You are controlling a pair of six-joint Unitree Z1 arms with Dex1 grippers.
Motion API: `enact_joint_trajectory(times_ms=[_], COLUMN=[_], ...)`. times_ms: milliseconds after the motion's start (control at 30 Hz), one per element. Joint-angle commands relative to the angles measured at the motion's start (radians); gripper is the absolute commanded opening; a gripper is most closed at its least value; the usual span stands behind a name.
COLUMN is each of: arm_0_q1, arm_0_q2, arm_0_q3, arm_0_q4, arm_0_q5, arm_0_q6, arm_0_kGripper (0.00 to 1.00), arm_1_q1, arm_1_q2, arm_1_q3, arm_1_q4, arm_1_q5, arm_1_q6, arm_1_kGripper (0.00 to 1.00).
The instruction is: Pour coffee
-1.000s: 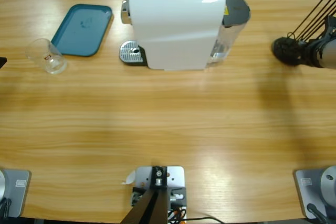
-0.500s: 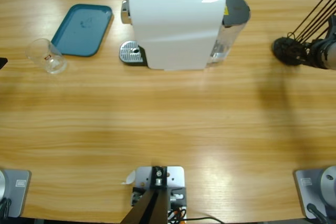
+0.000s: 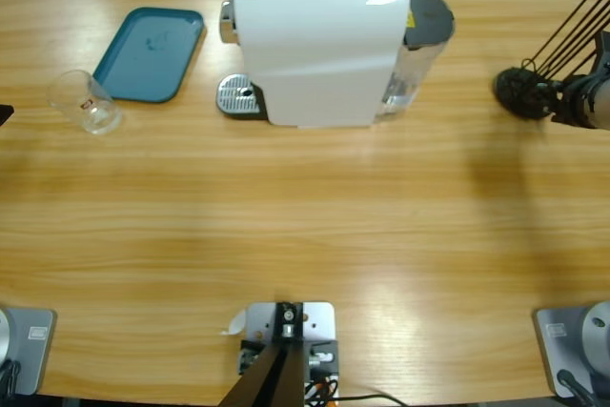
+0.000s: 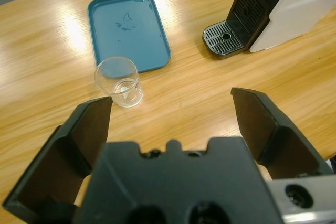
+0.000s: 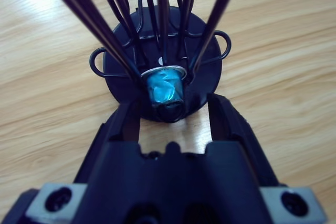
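Note:
The capsule's silver rim (image 5: 164, 69) should stay free for the coffee machine, so my right gripper should next grab the capsule by its blue body (image 5: 165, 88).
No coffee shows in any view. A clear glass tumbler (image 4: 118, 82) with a small red mark (image 3: 86, 102) stands empty beside the teal tray (image 4: 128, 30). My left gripper (image 4: 170, 100) hovers open just short of the glass, holding nothing. The white coffee machine (image 3: 319, 45) stands at the back middle, with its metal drip grille (image 3: 238, 97) bare. My right gripper (image 5: 176, 103) is open at the foot of a black wire capsule holder (image 3: 519, 92). Its jaws flank a blue capsule (image 5: 164, 88) sitting at the bottom of the holder (image 5: 163, 51).
The machine's water tank (image 3: 419, 54) juts out on its right side. The holder's black wires (image 3: 572, 21) slant up towards the right edge. Bare wooden table (image 3: 305, 226) spreads across the front.
The right arm has drawn back slightly towards the right edge, away from the capsule holder. Nothing else has moved.

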Motion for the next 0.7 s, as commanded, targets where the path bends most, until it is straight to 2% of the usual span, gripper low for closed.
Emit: enact_joint_trajectory(times_ms=[33,367,433,533,567,600,667,700], arm_0_q1=[-0.005,-0.005,-0.005,-0.005,-0.005,-0.005,-0.005,-0.005], arm_0_q2=[-0.016,-0.013,-0.013,-0.011,-0.011,-0.011,-0.010,-0.010], arm_0_q3=[0.040,0.044,0.044,0.045,0.045,0.045,0.045,0.045], arm_0_q4=[-0.012,-0.018,-0.018,-0.018,-0.018,-0.019,-0.020,-0.020], arm_0_q5=[-0.013,-0.014,-0.014,-0.014,-0.014,-0.014,-0.014,-0.014], arm_0_q6=[-0.007,-0.007,-0.007,-0.007,-0.007,-0.007,-0.007,-0.007], arm_0_kGripper=[0.977,0.977,0.977,0.977,0.977,0.977,0.977,0.977], arm_1_q1=[-0.008,-0.017,-0.017,-0.017,-0.017,-0.017,-0.017,-0.017], arm_1_q2=[0.058,0.073,0.074,0.072,0.072,0.069,0.059,0.057], arm_1_q3=[-0.015,-0.017,-0.015,-0.015,-0.015,-0.012,-0.009,-0.009], arm_1_q4=[-0.030,-0.051,-0.059,-0.063,-0.065,-0.073,-0.082,-0.083], arm_1_q5=[-0.010,-0.010,-0.010,-0.008,-0.008,-0.010,-0.008,-0.007], arm_1_q6=[-0.017,-0.037,-0.046,-0.050,-0.053,-0.060,-0.067,-0.073], arm_1_kGripper=[0.503,0.461,0.347,0.336,0.266,0.146,0.112,0.002])
